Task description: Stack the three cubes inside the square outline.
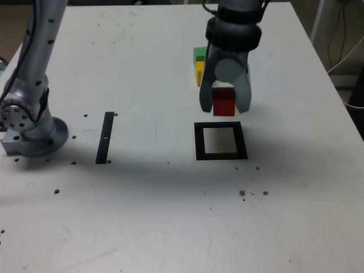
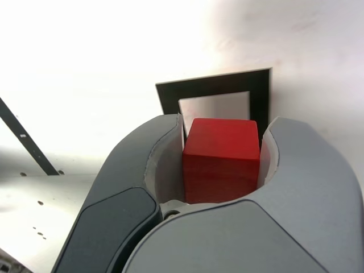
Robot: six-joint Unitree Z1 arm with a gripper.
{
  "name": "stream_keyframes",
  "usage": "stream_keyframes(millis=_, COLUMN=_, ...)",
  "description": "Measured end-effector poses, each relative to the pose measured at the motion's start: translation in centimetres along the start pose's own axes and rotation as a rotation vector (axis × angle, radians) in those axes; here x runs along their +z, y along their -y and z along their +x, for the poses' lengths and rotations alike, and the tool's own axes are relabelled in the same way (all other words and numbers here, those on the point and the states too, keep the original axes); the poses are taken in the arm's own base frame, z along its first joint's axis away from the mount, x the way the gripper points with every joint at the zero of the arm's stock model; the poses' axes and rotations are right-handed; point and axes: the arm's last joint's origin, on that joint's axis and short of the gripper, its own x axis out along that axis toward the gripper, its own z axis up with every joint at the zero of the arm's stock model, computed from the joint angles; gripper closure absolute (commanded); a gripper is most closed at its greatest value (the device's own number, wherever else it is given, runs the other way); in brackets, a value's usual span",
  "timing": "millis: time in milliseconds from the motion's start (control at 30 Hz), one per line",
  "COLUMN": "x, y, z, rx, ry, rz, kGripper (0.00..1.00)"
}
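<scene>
The red cube (image 1: pixel 223 101) is above and behind the square outline (image 1: pixel 220 141), so my gripper needs to keep holding the cube until it is lower and inside the outline.
My gripper (image 1: pixel 224 105) is shut on the red cube (image 1: pixel 223 101), holding it in the air just behind the square outline (image 1: pixel 220 141) as the exterior view shows it. In the wrist view the red cube (image 2: pixel 220 159) sits clamped between both grey jaws, with the square outline (image 2: pixel 216 94) beyond it on the white table. The green cube (image 1: pixel 199 54) sits behind the yellow cube (image 1: pixel 199 71) farther back, partly hidden by the gripper.
A narrow black strip (image 1: pixel 105 137) lies on the table toward the exterior view's left. The arm's grey base (image 1: pixel 31 122) stands at the left edge. Small dark specks dot the table (image 1: pixel 142 205) near the front.
</scene>
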Motion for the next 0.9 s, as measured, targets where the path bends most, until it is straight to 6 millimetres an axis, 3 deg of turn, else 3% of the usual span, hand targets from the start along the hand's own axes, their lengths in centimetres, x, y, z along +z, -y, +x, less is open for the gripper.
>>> stream_keyframes(millis=567, x=-0.7, y=1.6, z=3.1, rx=-0.015, ry=0.006, rz=-0.048, kGripper=0.56)
stream_keyframes(millis=900, x=-0.5, y=2.2, z=3.7, rx=-0.02, ry=0.014, rz=-0.061, kGripper=0.56)
